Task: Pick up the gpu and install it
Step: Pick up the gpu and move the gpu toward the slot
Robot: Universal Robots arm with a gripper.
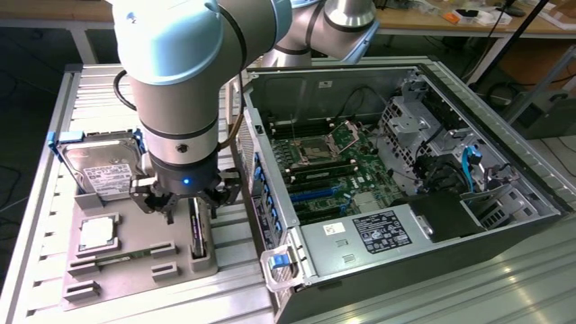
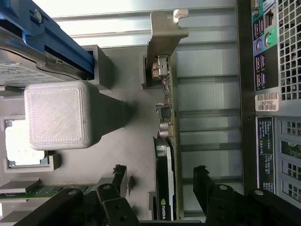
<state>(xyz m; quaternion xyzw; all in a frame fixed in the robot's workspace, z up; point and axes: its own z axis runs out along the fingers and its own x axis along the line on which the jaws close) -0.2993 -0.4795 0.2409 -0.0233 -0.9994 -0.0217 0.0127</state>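
My fingers stand on either side of the GPU's dark body, so it is now time to close. Closing now would catch the GPU.
The gpu point(image 1: 199, 237) stands on its edge in a slot of the grey fixture tray point(image 1: 135, 280), beside the computer case. In the wrist view the gpu point(image 2: 168, 141) is a thin dark card with a silvery end bracket point(image 2: 164, 42). My gripper point(image 1: 191, 212) hangs just over the card's end away from the bracket. It is open, and in the wrist view the gripper point(image 2: 161, 176) has one black finger point(image 2: 119, 175) on each side of the card with a gap to it. Nothing is held.
The tray also holds a hard drive point(image 1: 104, 169) in a blue caddy, a processor point(image 1: 97, 233) and a green memory stick point(image 1: 121, 257). The open computer case point(image 1: 504, 202) lies at the exterior view's right, motherboard point(image 1: 333, 172) exposed. A grey fixture block point(image 2: 59, 115) rises near the card.
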